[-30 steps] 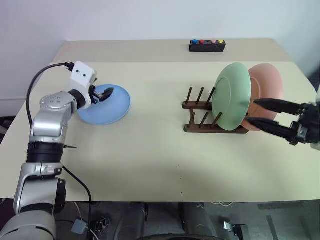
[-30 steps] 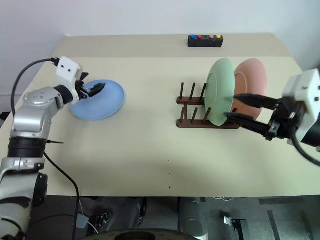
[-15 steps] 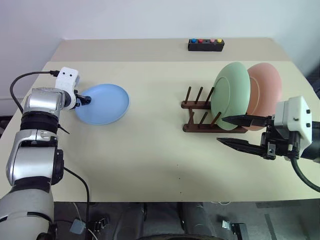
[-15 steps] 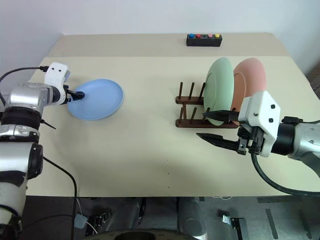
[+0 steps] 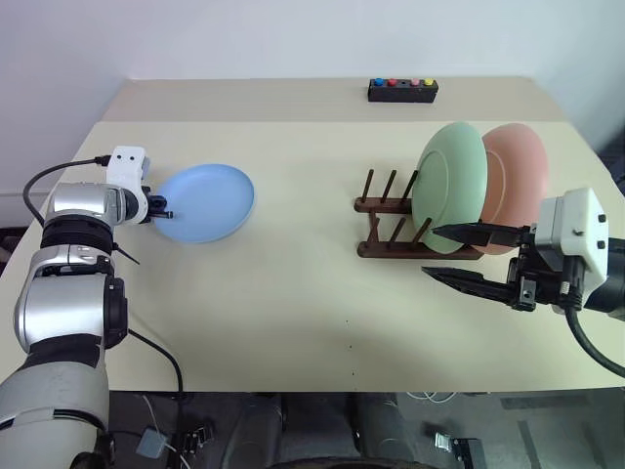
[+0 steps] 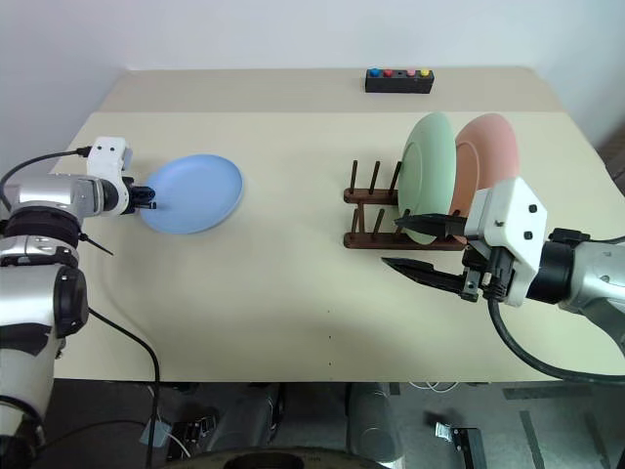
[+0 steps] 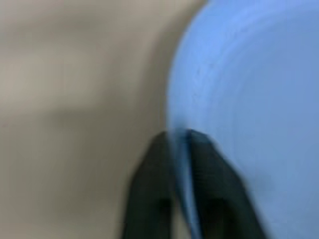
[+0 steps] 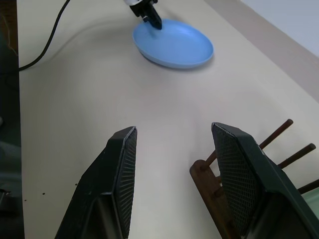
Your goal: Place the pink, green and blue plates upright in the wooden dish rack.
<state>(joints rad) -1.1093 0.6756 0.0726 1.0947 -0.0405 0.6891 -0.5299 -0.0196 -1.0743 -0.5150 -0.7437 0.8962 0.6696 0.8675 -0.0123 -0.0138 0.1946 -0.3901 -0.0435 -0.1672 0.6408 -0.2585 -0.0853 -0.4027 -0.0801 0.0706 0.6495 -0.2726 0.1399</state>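
Note:
My right gripper should next grab the blue plate by its thin free rim (image 5: 236,230) (image 8: 185,66), because the plate's round side is wider than my open fingers.
The blue plate (image 5: 205,202) lies flat at the left of the table. My left gripper (image 5: 161,208) is shut on its left rim; in the left wrist view the two black fingers (image 7: 149,169) pinch the plate's blue edge (image 7: 239,89). In the wooden dish rack (image 5: 386,230) at the right, the green plate (image 5: 451,188) and the pink plate (image 5: 518,186) stand upright, the pink one behind the green. My right gripper (image 5: 449,252) hovers open and empty just in front of the rack's near bar, its fingertips (image 8: 130,130) wide apart.
A small black box with coloured buttons (image 5: 402,90) sits at the table's far edge. Several free pegs (image 5: 381,186) stand at the rack's left end. Bare tabletop (image 5: 303,274) stretches between the blue plate and the rack.
My left gripper moved from over the blue plate out to its left rim, dropped, and closed on the edge. My right gripper shifted left, away from the pink plate, then held still.

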